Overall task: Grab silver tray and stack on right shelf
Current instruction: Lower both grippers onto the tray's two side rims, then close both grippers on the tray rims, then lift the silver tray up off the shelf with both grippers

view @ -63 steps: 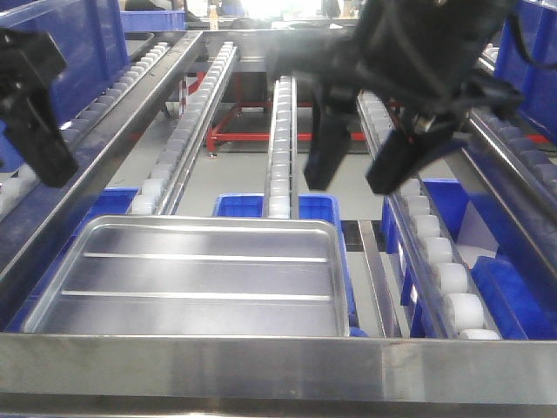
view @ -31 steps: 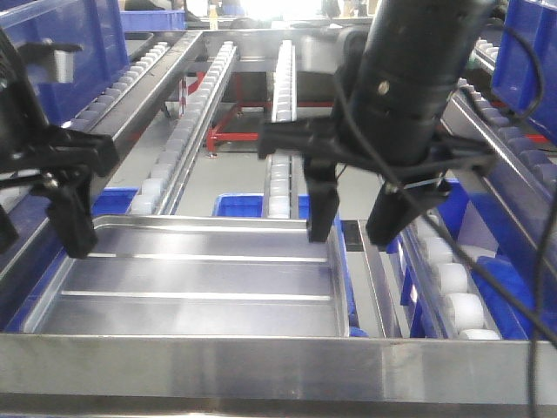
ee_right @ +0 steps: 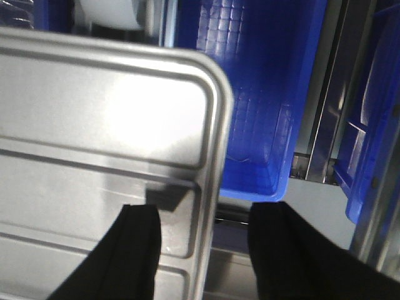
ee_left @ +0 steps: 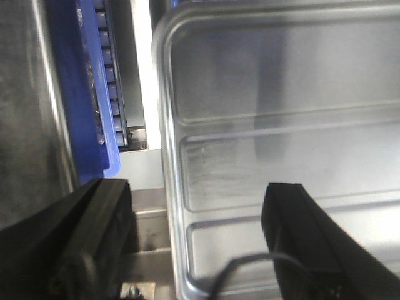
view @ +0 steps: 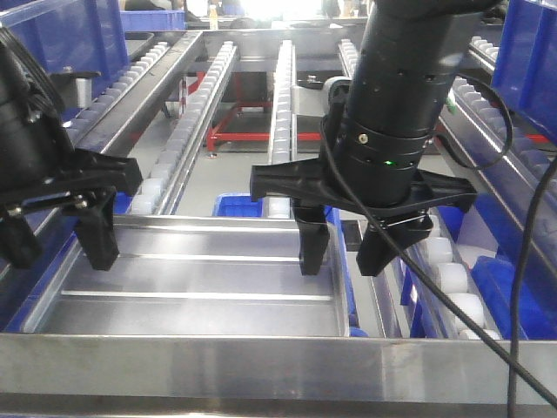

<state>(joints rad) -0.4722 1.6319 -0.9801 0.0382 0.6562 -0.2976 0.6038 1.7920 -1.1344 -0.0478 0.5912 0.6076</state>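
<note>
My right gripper needs to grab the silver tray by its short side rim (view: 335, 280) next, to lift the tray and carry it away from the rack (view: 409, 353).
The silver tray (view: 191, 279) (ee_left: 281, 94) (ee_right: 94, 112) lies flat just behind the polished front crossbar (view: 278, 366) of the rack, whose white roller rails (view: 280, 131) run away from me. My left gripper (view: 59, 248) (ee_left: 200, 244) is open and straddles the tray's left rim, one finger outside and one over the floor. At the other side my right gripper (view: 345, 257) (ee_right: 215, 250) is open too, with the right rim between its fingers near the far corner. Neither gripper touches the metal as far as I can see.
Blue bins (view: 261, 206) (ee_right: 262, 94) sit below the rails, behind and to the right of the tray. More roller rails (view: 444, 279) run along the right, and a steel side rail (view: 130, 113) along the left. A black cable (view: 513, 287) hangs from the right arm.
Both grippers have come down from above the rack to tray level. The left one moved inward to the left rim, the right one dropped over the right rim. The tray stayed put.
</note>
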